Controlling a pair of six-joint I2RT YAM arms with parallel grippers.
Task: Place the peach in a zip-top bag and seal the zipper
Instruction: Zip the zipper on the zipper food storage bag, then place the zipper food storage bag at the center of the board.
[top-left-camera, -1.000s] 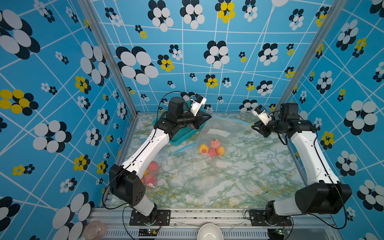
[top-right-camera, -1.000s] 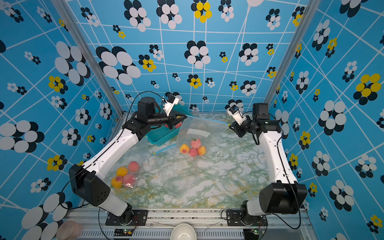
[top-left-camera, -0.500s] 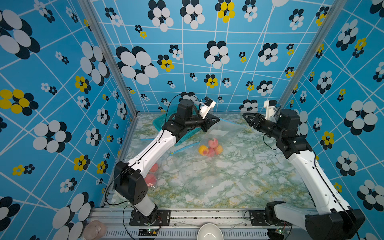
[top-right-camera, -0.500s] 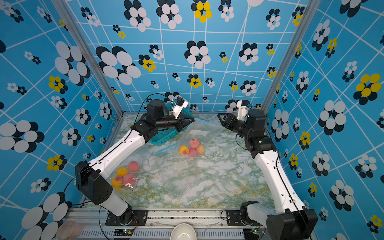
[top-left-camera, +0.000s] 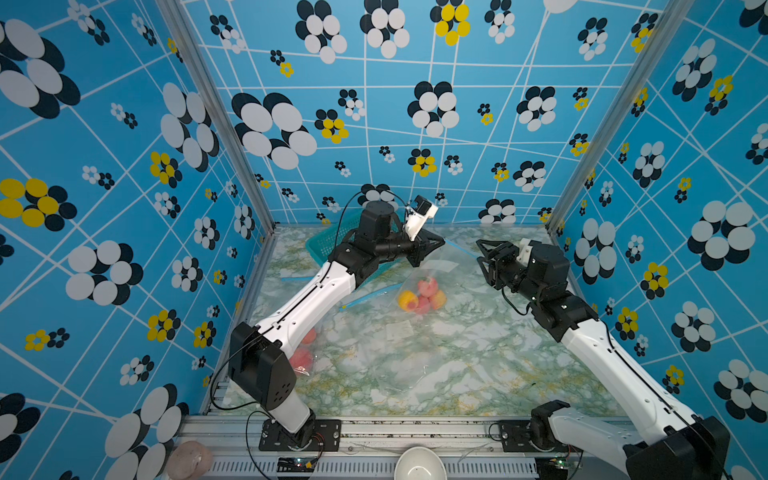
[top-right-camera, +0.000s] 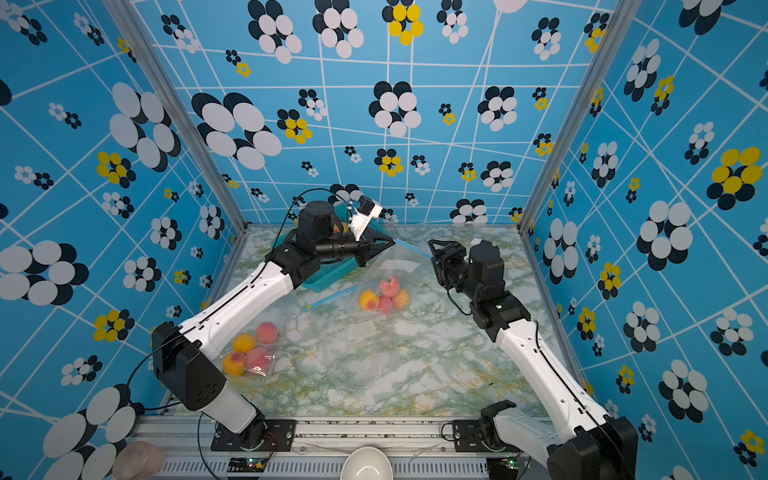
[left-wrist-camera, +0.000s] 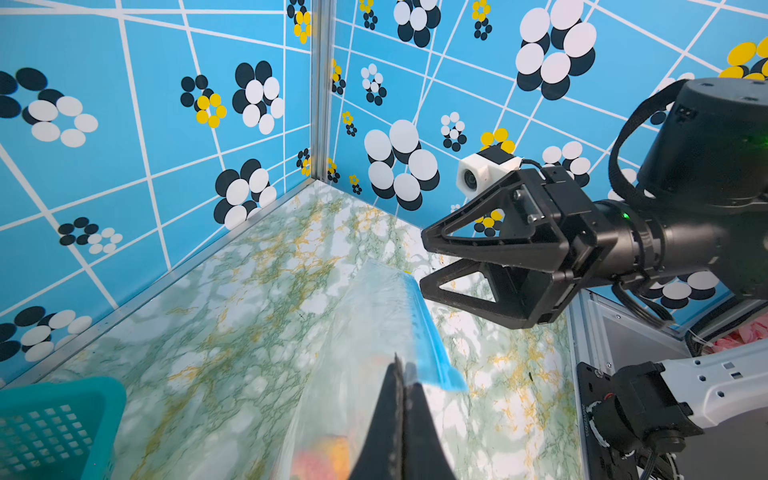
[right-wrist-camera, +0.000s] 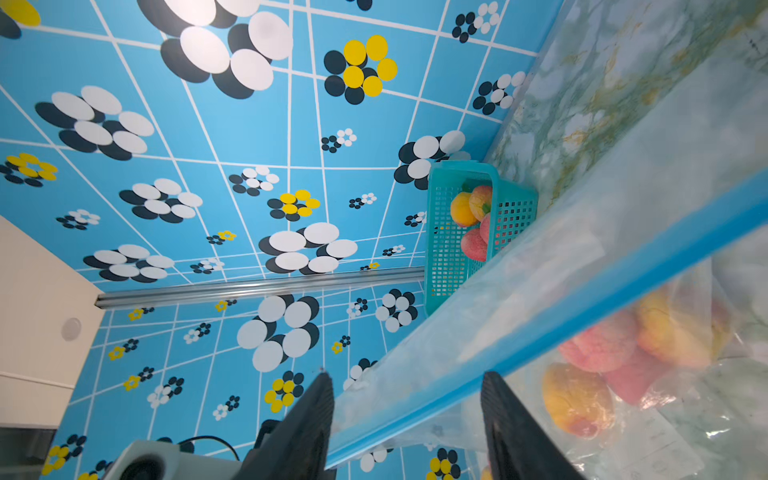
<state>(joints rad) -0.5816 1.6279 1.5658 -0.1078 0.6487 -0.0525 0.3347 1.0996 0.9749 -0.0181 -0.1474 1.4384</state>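
Observation:
My right gripper grabs the blue zipper (left-wrist-camera: 424, 328) next, at the zipper's end opposite my left gripper. Then both grippers are free to carry the bag between them.
A clear zip-top bag (top-left-camera: 432, 270) (top-right-camera: 399, 270) with a blue zipper (left-wrist-camera: 424, 328) (right-wrist-camera: 623, 274) hangs above the marble table. Several peaches (top-left-camera: 419, 295) (top-right-camera: 384, 297) (right-wrist-camera: 623, 349) lie in its bottom. My left gripper (top-left-camera: 438, 241) (top-right-camera: 390, 242) (left-wrist-camera: 399, 365) is shut on the bag's top edge beside one end of the zipper. My right gripper (top-left-camera: 480, 251) (top-right-camera: 431, 251) (right-wrist-camera: 405, 378) stands open at the zipper's other end. In the right wrist view the blue strip runs between its spread fingers, unpinched.
A teal basket (top-left-camera: 328, 241) (right-wrist-camera: 469, 224) with more peaches stands at the back left, under my left arm. A second bag of peaches (top-right-camera: 249, 349) lies front left. An empty clear bag (top-right-camera: 374, 365) lies mid-table, and a white bowl (top-left-camera: 419, 463) sits off the front edge.
My right arm swung in from the back right to the bag's zipper end and its jaws widened. My left gripper carried the bag's top edge to the right.

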